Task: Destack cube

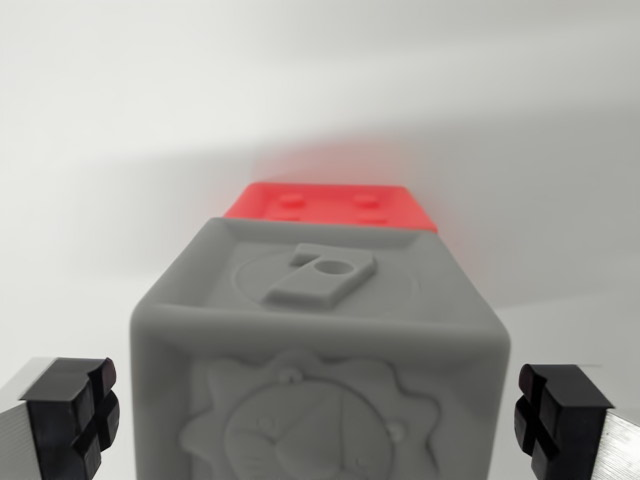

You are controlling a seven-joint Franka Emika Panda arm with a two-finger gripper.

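Note:
The grey cube (320, 350) is the one my gripper should hold next, by its two sides on either side of the cube's relief-patterned side (310, 420). Then the cubes can be destacked.
A grey cube (320, 350) with raised relief patterns fills the lower middle of the wrist view. Behind it a red cube (330, 205) shows only its studded top edge; I cannot tell whether the grey cube rests on it or stands in front of it. My gripper (320, 425) is open, its black fingertips (75, 415) standing on either side of the grey cube near the bottom corners. A gap shows between each pad and the cube's sides.
A plain white surface and a white backdrop (320, 80) surround the cubes. No other objects are in view.

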